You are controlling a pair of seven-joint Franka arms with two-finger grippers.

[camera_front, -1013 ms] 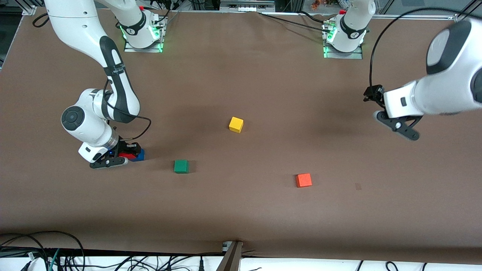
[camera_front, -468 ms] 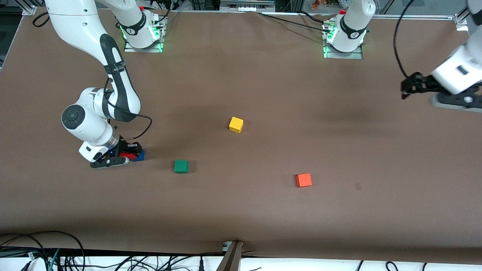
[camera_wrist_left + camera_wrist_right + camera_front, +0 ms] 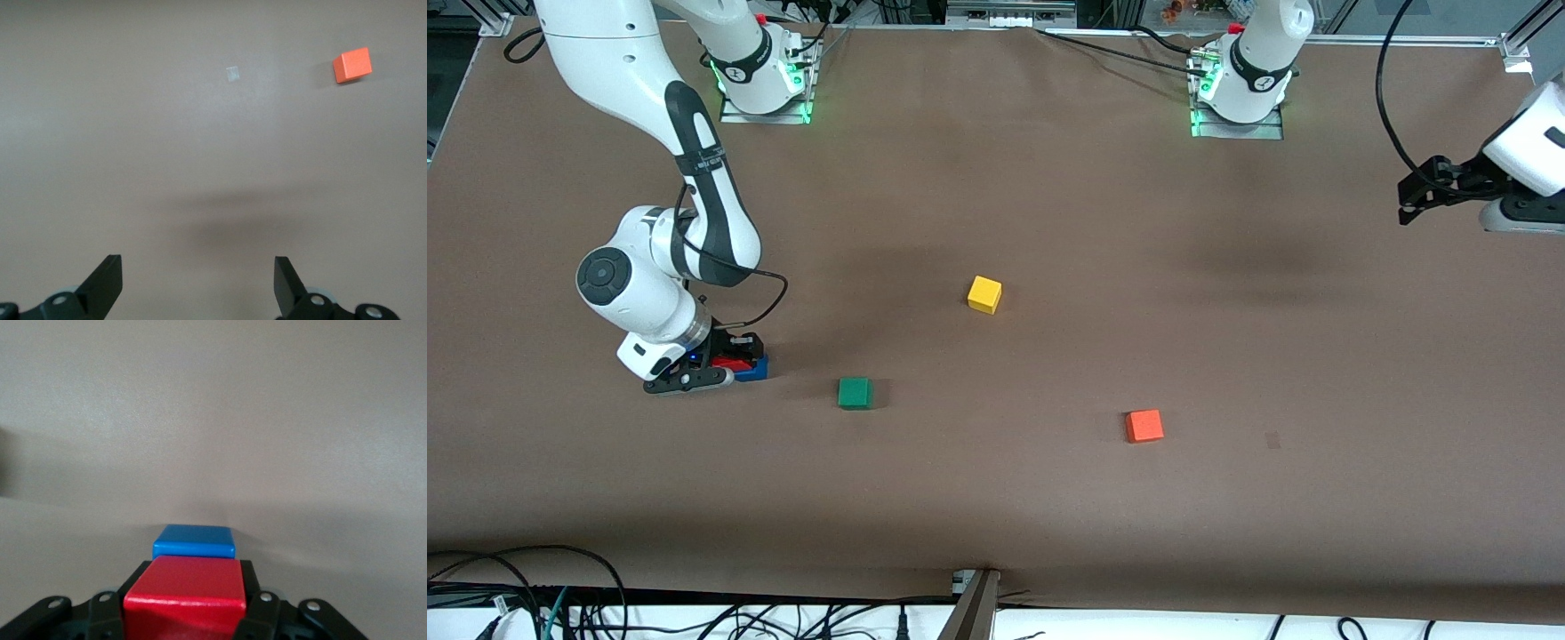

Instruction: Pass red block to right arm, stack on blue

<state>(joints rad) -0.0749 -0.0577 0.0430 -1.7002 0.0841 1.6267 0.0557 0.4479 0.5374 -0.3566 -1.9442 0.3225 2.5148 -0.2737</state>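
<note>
The red block point(image 3: 732, 363) in the robot's right gripper is squarely over the blue block point(image 3: 757, 369) and would stay in place. The right gripper should open now.
The red block point(image 3: 732, 363) is clamped between the fingers of my right gripper point(image 3: 727, 364), low over the table toward the right arm's end. It is on or just above the blue block point(image 3: 757, 369), and I cannot tell whether they touch. In the right wrist view the red block point(image 3: 183, 595) fills the space between the fingers of the right gripper point(image 3: 185, 613), and the blue block point(image 3: 194, 542) shows just past its top edge. My left gripper point(image 3: 1418, 190) hangs high over the left arm's end of the table. In its own view the left gripper point(image 3: 198, 283) stands open with nothing in it.
A yellow cube point(image 3: 984, 293) sits mid-table. A green cube point(image 3: 855, 392) lies beside the stack, toward the middle. An orange cube point(image 3: 1144, 426) lies nearer the front camera, also seen as the orange cube point(image 3: 351, 65). Cables run along the front edge point(image 3: 516, 587).
The left arm has swung up and away toward its own end of the table, still open. The right gripper has barely shifted, keeping the red block at the blue one.
</note>
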